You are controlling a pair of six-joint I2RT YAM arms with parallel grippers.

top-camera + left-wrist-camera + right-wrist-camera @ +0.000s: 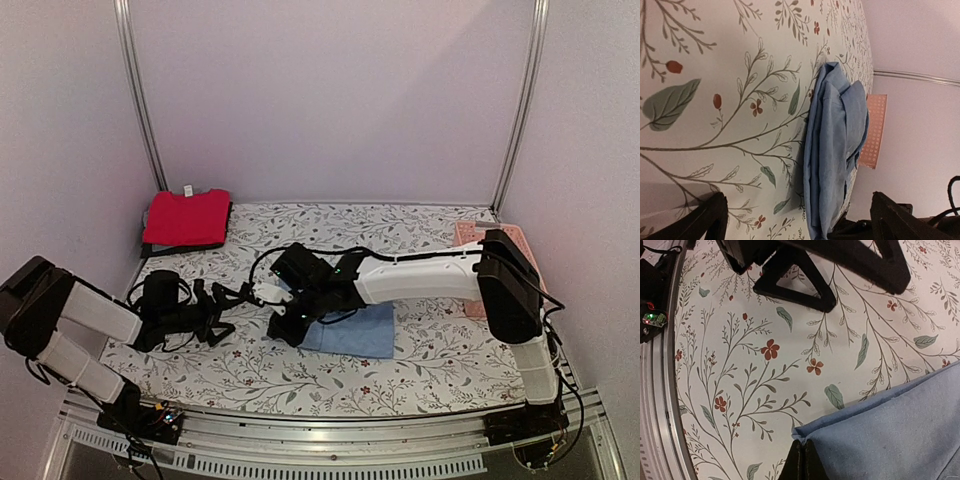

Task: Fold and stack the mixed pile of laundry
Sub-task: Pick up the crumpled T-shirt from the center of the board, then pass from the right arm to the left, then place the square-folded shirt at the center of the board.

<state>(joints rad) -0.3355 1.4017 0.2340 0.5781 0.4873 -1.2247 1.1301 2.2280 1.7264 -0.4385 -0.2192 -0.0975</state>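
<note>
The folded light blue shirt should go on the red garment [186, 218], so my left gripper should grip the shirt by its layered side edge next.
A folded light blue shirt [352, 330] lies on the floral tablecloth [420, 365] at mid table. My right gripper [290, 328] reaches in from the right and is shut on the shirt's near left corner. In the right wrist view its fingers [803, 442] are pressed together with the puckered corner of the shirt [890, 430] between their tips. My left gripper [222, 312] stands open just left of it, aimed at the shirt [832, 150], with nothing between its fingers [800, 220]. The red garment [186, 218] lies folded at the back left corner.
A pink slatted basket [468, 235] sits at the back right, partly behind the right arm, and shows beyond the shirt as the basket [874, 130] in the left wrist view. The left gripper's black fingers [800, 287] are close ahead of the right wrist. Walls enclose the table.
</note>
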